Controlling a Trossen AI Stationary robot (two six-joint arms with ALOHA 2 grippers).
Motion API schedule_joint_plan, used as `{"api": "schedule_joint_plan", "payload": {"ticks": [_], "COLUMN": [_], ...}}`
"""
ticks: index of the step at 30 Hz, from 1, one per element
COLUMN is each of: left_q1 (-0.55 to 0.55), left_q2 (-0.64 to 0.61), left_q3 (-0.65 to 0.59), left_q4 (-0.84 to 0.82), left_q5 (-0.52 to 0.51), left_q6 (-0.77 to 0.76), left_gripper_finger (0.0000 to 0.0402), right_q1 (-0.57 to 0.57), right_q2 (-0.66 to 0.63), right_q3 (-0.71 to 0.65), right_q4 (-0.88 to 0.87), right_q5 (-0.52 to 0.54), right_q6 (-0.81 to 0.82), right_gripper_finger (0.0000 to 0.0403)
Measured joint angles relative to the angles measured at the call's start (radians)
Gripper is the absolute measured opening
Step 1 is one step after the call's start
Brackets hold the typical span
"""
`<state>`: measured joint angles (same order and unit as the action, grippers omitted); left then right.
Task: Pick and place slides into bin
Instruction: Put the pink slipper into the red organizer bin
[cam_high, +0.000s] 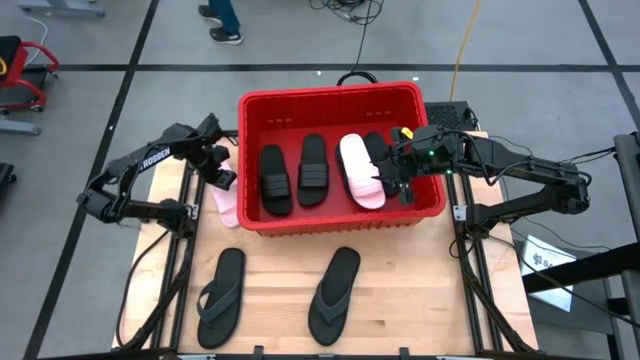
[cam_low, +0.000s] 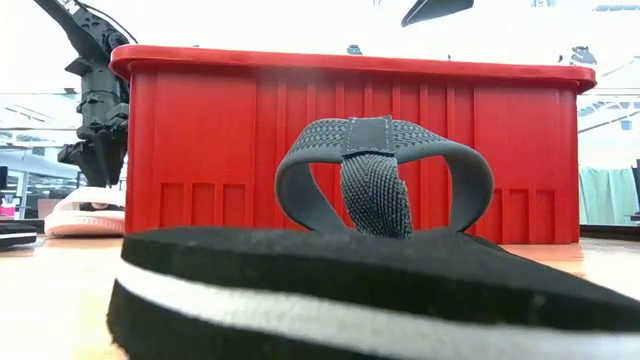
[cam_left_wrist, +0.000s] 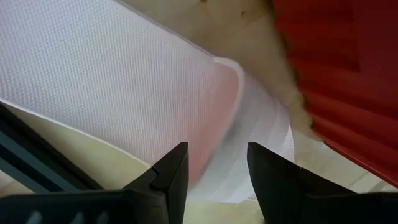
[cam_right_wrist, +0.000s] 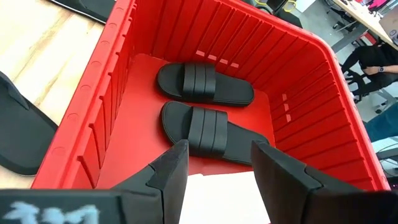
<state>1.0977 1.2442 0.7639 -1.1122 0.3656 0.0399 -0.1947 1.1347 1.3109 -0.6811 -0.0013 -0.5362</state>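
Wood shows past the white strap's side (cam_left_wrist: 221, 185) below my left gripper's fingers, so closing now would miss the strap. It lowers next, before closing on it.
The red bin (cam_high: 330, 93) stands at the table's far middle. Lying flat in it are two black slides (cam_high: 275, 180) (cam_high: 313, 170), a pale pink-white slide (cam_high: 360, 170) and another black one (cam_high: 378, 150) beside it. A second pale slide (cam_high: 227, 205) lies on the table left of the bin. My left gripper (cam_left_wrist: 217, 174) is open, pointing down just over its white strap (cam_left_wrist: 124, 81). My right gripper (cam_right_wrist: 217, 168) is open above the bin's right part and holds nothing. Two black flip-flops (cam_high: 220, 297) (cam_high: 335, 295) lie flat near the front edge. My left gripper comes at the pale slide's strap (cam_left_wrist: 205, 124) from above, pointing steeply down, with its open fingers (cam_left_wrist: 171, 177) at the strap's edge. Whether they touch it, I cannot tell. The slide lies flat on the table.
The bin's left wall (cam_low: 140, 130) rises right beside my left gripper (cam_low: 95, 150). Bare wood (cam_high: 280, 250) lies between the bin and the flip-flops. One flip-flop (cam_low: 370, 200) fills the low view's foreground. A person's feet (cam_high: 222, 25) show on the floor beyond the table.
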Motion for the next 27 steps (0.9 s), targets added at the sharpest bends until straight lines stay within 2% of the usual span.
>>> {"api": "schedule_joint_plan", "payload": {"ticks": [9,17,22,25,27], "left_q1": [-0.039,-0.120,-0.148,-0.157,-0.159], "left_q2": [0.002,0.087,0.097,0.098,0.098], "left_q3": [-0.001,-0.033,-0.034,-0.034,-0.034], "left_q4": [0.001,0.001,0.003,0.003,0.003], "left_q5": [0.000,0.027,0.030,0.029,0.029], "left_q6": [-0.006,-0.038,-0.030,-0.030,-0.029], "left_gripper_finger": [0.0157,0.0157,0.0156,0.0141,0.0116], "right_q1": [0.000,0.000,0.000,0.000,0.000], "right_q2": [0.000,0.000,0.000,0.000,0.000], "right_q3": [0.000,0.000,0.000,0.000,0.000], "right_q4": [0.000,0.000,0.001,0.004,0.004], "right_q5": [0.000,0.000,0.000,0.000,0.000], "right_q6": [-0.004,-0.006,-0.006,-0.006,-0.002], "right_gripper_finger": [0.0167,0.0167,0.0167,0.0167,0.0167]}}
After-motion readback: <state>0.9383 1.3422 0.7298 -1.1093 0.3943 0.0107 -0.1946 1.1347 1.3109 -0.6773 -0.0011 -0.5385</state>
